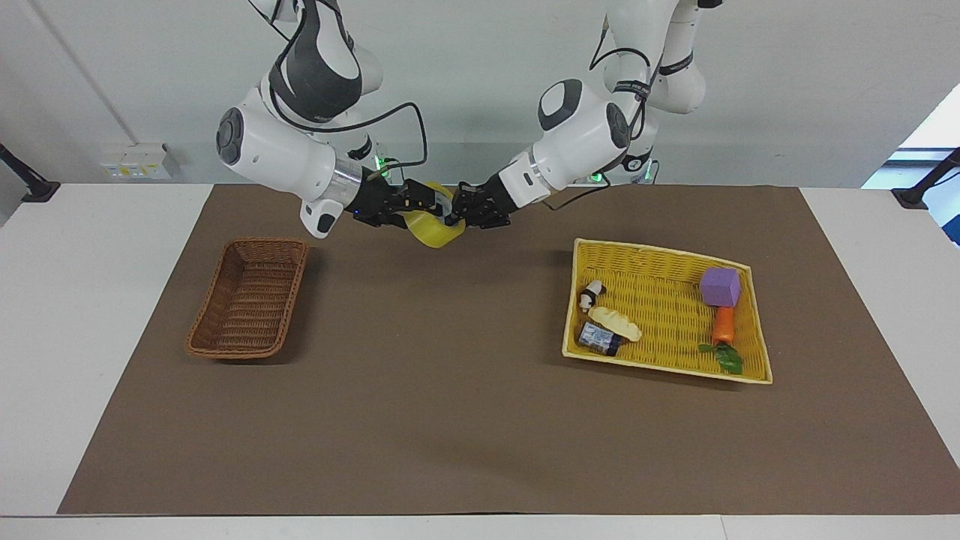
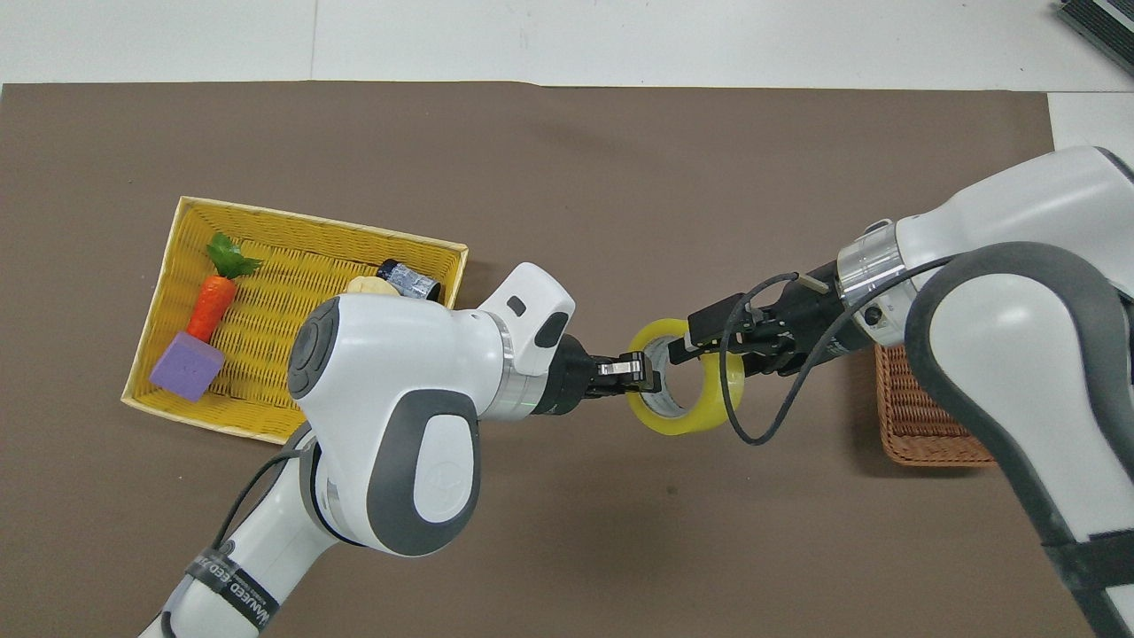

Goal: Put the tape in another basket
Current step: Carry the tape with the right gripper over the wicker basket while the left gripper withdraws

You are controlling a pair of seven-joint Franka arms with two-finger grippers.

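The yellow tape needs to go into the dark brown wicker basket (image 2: 921,425), so my right gripper should next carry the tape (image 2: 680,329) over to that basket.
The yellow tape (image 1: 436,234) (image 2: 700,418) hangs in the air over the brown mat, between the two baskets. My left gripper (image 1: 455,217) (image 2: 651,372) is shut on the roll's wall, one finger inside the core. My right gripper (image 1: 418,207) (image 2: 684,346) comes from the other end and stands open, its fingers on either side of the roll's wall. The dark brown wicker basket (image 1: 247,300) (image 2: 921,425) sits at the right arm's end of the mat with nothing in it; the right arm partly covers it in the overhead view.
A wide yellow basket (image 1: 660,250) (image 2: 310,233) lies at the left arm's end. It holds a purple cube (image 1: 720,286), a carrot (image 1: 723,324), a bread piece (image 1: 615,322) and a small bottle (image 1: 598,339). Bare brown mat spreads around both baskets.
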